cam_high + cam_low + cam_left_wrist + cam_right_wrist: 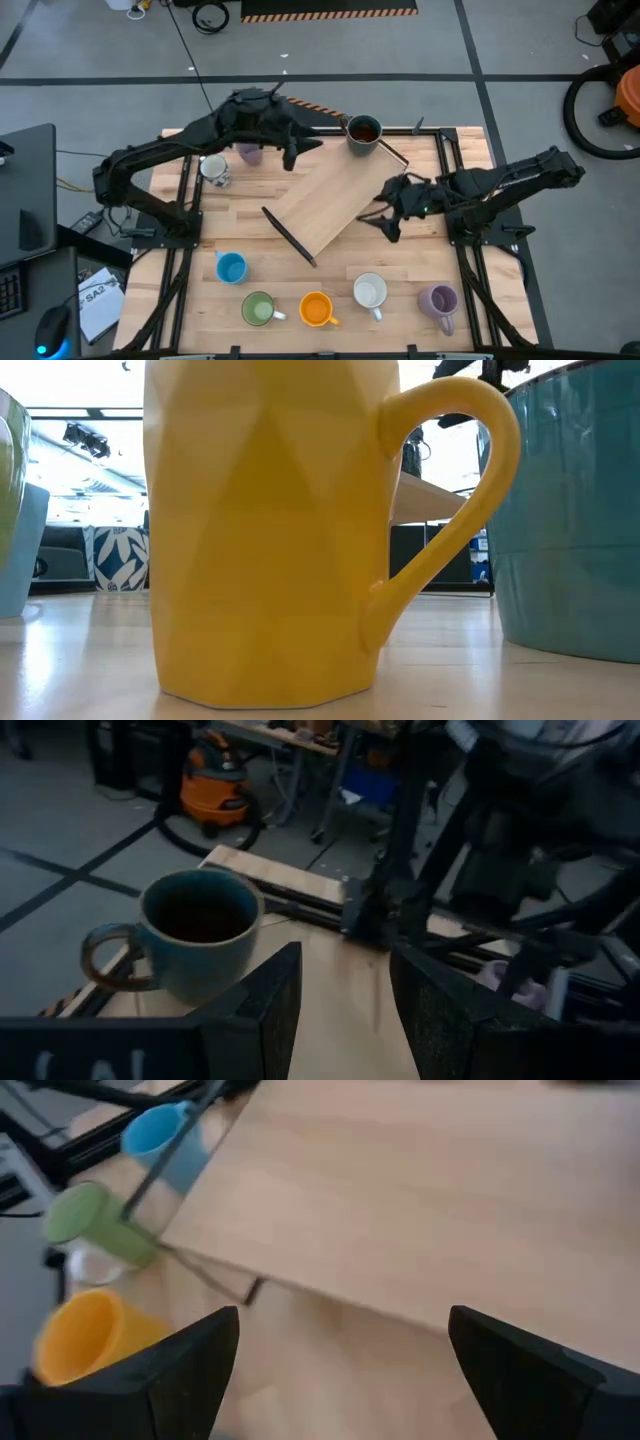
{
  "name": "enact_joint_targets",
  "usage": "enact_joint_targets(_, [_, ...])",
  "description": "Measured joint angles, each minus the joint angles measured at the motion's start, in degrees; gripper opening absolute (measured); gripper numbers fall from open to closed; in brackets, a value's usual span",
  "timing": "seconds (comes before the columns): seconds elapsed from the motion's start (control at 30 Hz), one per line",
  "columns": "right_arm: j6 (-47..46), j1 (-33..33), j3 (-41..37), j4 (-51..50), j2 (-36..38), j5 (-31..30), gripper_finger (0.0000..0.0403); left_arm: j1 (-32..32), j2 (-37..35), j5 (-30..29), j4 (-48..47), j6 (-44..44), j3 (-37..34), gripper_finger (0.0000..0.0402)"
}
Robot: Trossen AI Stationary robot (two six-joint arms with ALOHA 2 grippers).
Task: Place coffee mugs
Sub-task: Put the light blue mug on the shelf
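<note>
The light blue mug with the white inside needs to go on the wooden board. My right gripper will grab the mug by its rim next.
The dark mug with brown inside stands upright on the far end of a slanted wooden board. My left gripper is open just left of it; the mug lies beside one finger, not between the two. My right gripper is open at the board's right edge, touching nothing. A lilac mug and a white mug stand under the left arm. Along the near edge stand blue, green, orange, teal and lilac mugs.
The board takes up the table's middle, set at an angle, with a dark strip along its near-left edge. Black frame rails run along both table sides. In the low view the orange mug blocks most of the picture.
</note>
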State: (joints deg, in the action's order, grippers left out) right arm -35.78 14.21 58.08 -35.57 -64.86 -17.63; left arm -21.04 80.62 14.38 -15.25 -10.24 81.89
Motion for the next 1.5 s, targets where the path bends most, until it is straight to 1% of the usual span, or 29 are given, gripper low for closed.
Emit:
enact_joint_targets(0.17, [-7.98, 5.45, 0.28, 0.82, -4.30, 0.00, 0.0367, 1.61, -3.06, -0.12, -2.02, 0.03, 0.00, 0.0160])
enact_joint_targets(0.27, [-11.04, 8.60, 3.72, -1.26, -9.04, 1.31, 0.0367, 2.06, -4.48, -0.10, -4.14, -0.11, 0.02, 0.0160])
enact_joint_targets(0.33, [-12.53, 10.56, 7.98, -5.14, -12.90, 1.77, 0.0366, 2.08, -5.60, -0.12, -5.97, -0.69, 0.00, 0.0160])
enact_joint_targets(0.5, [-13.60, 14.79, 21.44, -15.76, -23.92, 2.70, 0.0361, 2.06, -8.25, -0.12, -9.94, -1.16, 0.02, 0.0160])
enact_joint_targets(0.63, [-14.39, 17.33, 31.05, -19.23, -31.92, 5.18, 0.0357, 2.06, -9.21, 0.45, -10.91, -1.20, 0.00, 0.0160])
enact_joint_targets(0.77, [-16.79, 19.77, 38.72, -24.35, -39.03, 5.78, 0.0352, 2.06, -10.23, 0.83, -11.55, -2.61, 0.00, 0.0160])
enact_joint_targets(0.83, [-18.35, 20.62, 41.20, -26.31, -41.77, 6.61, 0.0349, 2.03, -10.33, 3.38, -11.34, -2.96, 0.00, 0.0160])
enact_joint_targets(0.9, [-19.99, 21.33, 42.52, -26.67, -43.87, 7.37, 0.0348, 1.90, -11.00, 6.56, -11.87, -3.00, -0.05, 0.0160])
enact_joint_targets(1.0, [-22.94, 22.30, 42.75, -27.37, -46.42, 8.87, 0.0348, 2.32, -11.75, 8.64, -11.53, -2.38, 0.07, 0.0160])
enact_joint_targets(1.17, [-26.05, 22.95, 42.75, -31.32, -50.01, 10.27, 0.0348, 2.67, -12.02, 8.78, -11.75, -2.77, 0.05, 0.0160])
enact_joint_targets(1.37, [-25.10, 21.92, 42.75, -29.85, -53.63, 10.89, 0.0346, 2.69, -12.24, 9.52, -11.74, -3.07, 0.02, 0.0160])
enact_joint_targets(1.43, [-24.70, 21.52, 42.70, -29.64, -54.38, 11.69, 0.0338, 2.69, -12.24, 9.52, -11.69, -3.09, 0.02, 0.0160])
enact_joint_targets(1.5, [-24.74, 21.27, 42.51, -29.61, -54.74, 12.17, 0.0321, 2.69, -12.24, 9.52, -11.70, -3.18, 0.02, 0.0160])
